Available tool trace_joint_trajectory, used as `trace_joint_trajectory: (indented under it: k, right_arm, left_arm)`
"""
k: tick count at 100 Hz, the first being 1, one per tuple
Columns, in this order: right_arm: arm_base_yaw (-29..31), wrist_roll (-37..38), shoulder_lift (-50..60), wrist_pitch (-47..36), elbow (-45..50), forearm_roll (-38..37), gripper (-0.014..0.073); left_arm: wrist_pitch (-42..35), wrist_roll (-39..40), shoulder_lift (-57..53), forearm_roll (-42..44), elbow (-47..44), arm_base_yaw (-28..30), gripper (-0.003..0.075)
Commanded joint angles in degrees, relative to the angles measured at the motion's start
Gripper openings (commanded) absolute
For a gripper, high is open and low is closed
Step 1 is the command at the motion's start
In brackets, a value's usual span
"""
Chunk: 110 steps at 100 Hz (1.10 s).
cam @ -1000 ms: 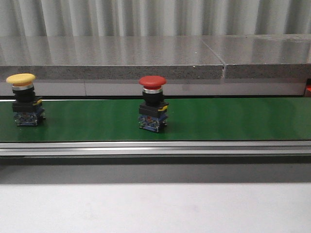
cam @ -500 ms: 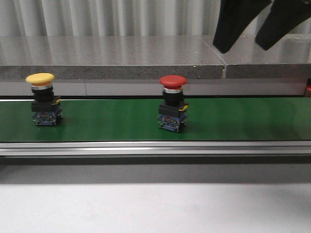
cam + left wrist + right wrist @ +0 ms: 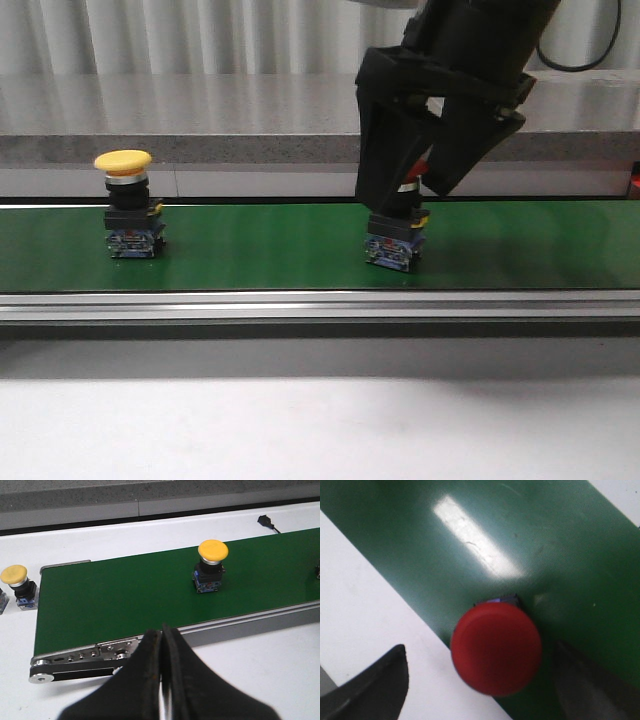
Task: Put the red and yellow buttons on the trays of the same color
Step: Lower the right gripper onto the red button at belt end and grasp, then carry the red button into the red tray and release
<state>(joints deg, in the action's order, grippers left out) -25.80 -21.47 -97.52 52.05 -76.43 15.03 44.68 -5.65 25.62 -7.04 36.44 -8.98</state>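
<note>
My right fingers reach down around the red cap [image 3: 412,174], above the red button's blue and black base; closing now would hold it.
A red button [image 3: 496,647] stands on the green conveyor belt [image 3: 260,250]. In the front view its blue and black base [image 3: 397,245] and part of its red cap show at my right gripper [image 3: 408,190]. That gripper [image 3: 479,650] is open, one finger [image 3: 375,685] on each side of the red cap and neither touching it. A yellow button [image 3: 123,160] stands upright farther left on the belt, also in the left wrist view as the yellow button [image 3: 213,551]. My left gripper [image 3: 161,630] is shut on nothing, above the white table near the belt's end. The trays are out of view, but for a corner of the red one at the front view's right edge.
Another yellow button [image 3: 13,573] sits on the white table beyond the belt's end roller [image 3: 42,677]. A black cable plug [image 3: 265,520] lies on the table behind the belt. A grey stone ledge [image 3: 200,120] runs behind the conveyor, and an aluminium rail [image 3: 300,303] edges its front.
Both buttons have ridden the belt to the right. My right gripper has dropped from the top of the view and now straddles the red button.
</note>
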Motion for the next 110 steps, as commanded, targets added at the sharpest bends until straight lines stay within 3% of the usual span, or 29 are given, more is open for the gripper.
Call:
trace_joint_trajectory:
  k: [1, 15, 25, 40, 56, 110]
  right_arm:
    - [0.03, -0.97, 1.79, -2.86, -1.85, 0.95, 0.0507]
    - [0.03, -0.97, 1.8, -4.54, -1.85, -0.34, 0.0263]
    - [0.03, -0.97, 1.93, -4.83, -1.85, -0.95, 0.0173]
    - [1.68, 0.06, 3.91, -5.11, -1.85, -0.9, 0.0165]
    - [6.72, 6.48, 8.63, -5.33, -1.85, -0.95, 0.0165]
    - [39.27, 14.65, 16.74, -5.22, -1.8, -1.0, 0.0165]
  left_arm:
    - [-3.81, 0.04, 0.31, -0.71, 1.48, -0.48, -0.002]
    - [-3.81, 0.04, 0.31, -0.71, 1.48, -0.48, -0.002]
    - [-3.81, 0.04, 0.31, -0.71, 1.48, -0.48, -0.002]
    - [-3.81, 0.04, 0.31, -0.71, 1.48, -0.48, -0.002]
    - [-3.81, 0.04, 0.31, -0.71, 1.48, -0.48, -0.002]
    - [-3.81, 0.04, 0.31, -0.71, 1.48, -0.48, -0.002]
